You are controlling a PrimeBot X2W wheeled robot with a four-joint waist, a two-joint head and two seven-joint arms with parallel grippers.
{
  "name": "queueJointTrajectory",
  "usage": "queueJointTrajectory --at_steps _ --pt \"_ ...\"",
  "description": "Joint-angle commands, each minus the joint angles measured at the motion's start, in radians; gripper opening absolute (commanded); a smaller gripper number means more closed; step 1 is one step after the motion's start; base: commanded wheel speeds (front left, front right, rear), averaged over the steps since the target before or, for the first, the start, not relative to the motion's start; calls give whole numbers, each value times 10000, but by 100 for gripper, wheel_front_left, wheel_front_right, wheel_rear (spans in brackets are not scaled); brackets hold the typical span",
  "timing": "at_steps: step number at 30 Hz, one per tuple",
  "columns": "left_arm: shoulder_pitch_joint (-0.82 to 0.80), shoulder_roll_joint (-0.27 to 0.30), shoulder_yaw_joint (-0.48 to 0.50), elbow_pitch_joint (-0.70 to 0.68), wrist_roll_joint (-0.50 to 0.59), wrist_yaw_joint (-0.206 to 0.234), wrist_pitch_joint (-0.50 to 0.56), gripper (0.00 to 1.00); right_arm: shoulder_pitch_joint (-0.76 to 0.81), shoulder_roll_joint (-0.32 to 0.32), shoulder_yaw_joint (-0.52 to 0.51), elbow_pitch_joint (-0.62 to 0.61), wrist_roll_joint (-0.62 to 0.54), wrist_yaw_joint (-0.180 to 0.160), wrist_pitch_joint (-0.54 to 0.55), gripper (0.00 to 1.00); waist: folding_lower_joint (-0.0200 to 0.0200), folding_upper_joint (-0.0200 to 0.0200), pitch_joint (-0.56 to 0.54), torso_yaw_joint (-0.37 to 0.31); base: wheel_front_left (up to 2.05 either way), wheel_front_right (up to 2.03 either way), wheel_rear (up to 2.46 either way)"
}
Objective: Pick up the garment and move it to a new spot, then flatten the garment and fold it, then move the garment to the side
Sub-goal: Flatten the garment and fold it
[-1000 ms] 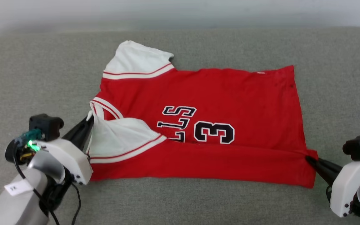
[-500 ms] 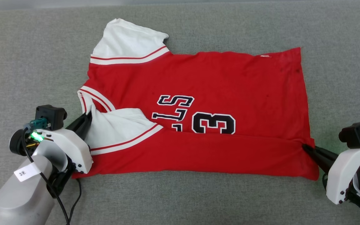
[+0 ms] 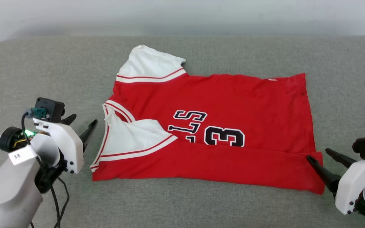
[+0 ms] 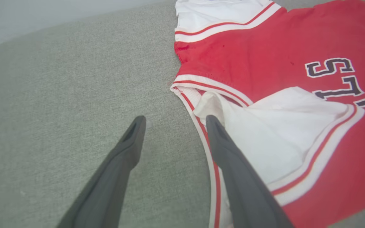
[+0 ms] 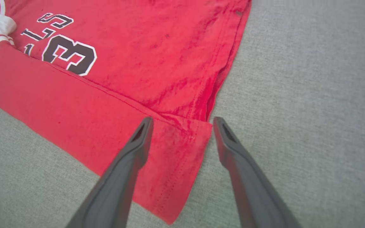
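The left gripper will next grab the edge of the garment's (image 3: 233,101) outstretched white sleeve (image 3: 136,49), as the near side is already folded over and the far side is not.
The red garment (image 3: 233,101) lies spread flat on the grey cushion, collar to the left and hem to the right. Its near long edge is folded up over the chest and covers part of the black letters and the number 3 (image 3: 223,136). One white sleeve (image 3: 150,63) sticks out at the far left; the other (image 3: 131,139) lies folded onto the front. My left gripper (image 3: 83,119) stands open just left of the collar (image 4: 208,85), holding nothing. My right gripper (image 3: 318,154) is open at the near right corner (image 5: 176,148), its fingers astride the hem edge.
A grey fabric cushion (image 3: 43,69) carries everything, with bare room on all sides of the garment. Its back edge meets a pale wall (image 3: 182,15). A black cable (image 3: 55,202) hangs from my left wrist.
Both grippers have opened and let go of the garment, the left at the collar side and the right at the hem corner. The head camera has shifted.
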Motion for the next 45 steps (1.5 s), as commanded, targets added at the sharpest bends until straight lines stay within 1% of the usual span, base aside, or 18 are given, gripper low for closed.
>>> queueJointTrajectory --at_steps 1,4,9,13,15,20,25,32,33,34,35,40,45 --pt "-112 155 -150 -219 -136 -12 442 100 173 110 -29 -41 -34 -12 -14 100 0 0 -270 154 0 0 0" --pt "-222 429 -372 -794 -661 -25 1610 100 301 206 -73 -78 -111 -12 53 100 0 0 -449 225 0 0 0" --pt "-404 932 -953 -1777 -1640 -25 3937 100 375 361 -99 -118 -198 -12 159 100 0 0 -588 266 0 0 0" --pt "-471 1198 -1363 -2255 -2029 -24 5190 100 326 445 -101 -180 -246 -12 201 100 0 0 -546 212 0 0 0" --pt "-502 1257 -1507 -2360 -2151 -24 5613 100 267 457 -103 -218 -256 -12 207 100 0 0 -457 157 0 0 0" --pt "-500 1261 -1827 -2193 -2133 -25 6087 100 37 483 -96 -261 -300 -12 230 100 0 0 -159 -48 0 0 0" --pt "-327 1203 -2015 -1831 -2112 -24 6177 100 -113 520 -58 -251 -316 -12 216 100 0 0 87 -217 0 0 0" --pt "178 953 -2823 -1174 -2330 -26 6449 100 -336 531 5 -207 -321 -10 185 100 0 0 349 -400 0 0 0" --pt "212 933 -2914 -1144 -2374 -28 6446 82 -359 544 8 -202 -328 -10 195 100 0 0 346 -410 0 0 0" --pt "212 933 -2914 -1144 -2374 -28 6446 82 -359 544 8 -202 -328 -10 195 100 0 0 346 -410 0 0 0" --pt "210 932 -3075 -1105 -2442 -28 6385 0 -400 556 8 -217 -335 -10 215 100 0 0 314 -410 0 0 0" --pt "52 1053 -3115 -1180 -2617 -25 6048 0 -524 408 -74 -330 -363 -10 279 100 0 0 125 -338 0 0 0" --pt "-322 1303 -3043 -1528 -2680 -27 5496 0 -717 55 -245 -706 -273 -10 654 100 0 0 -172 -207 0 0 0"
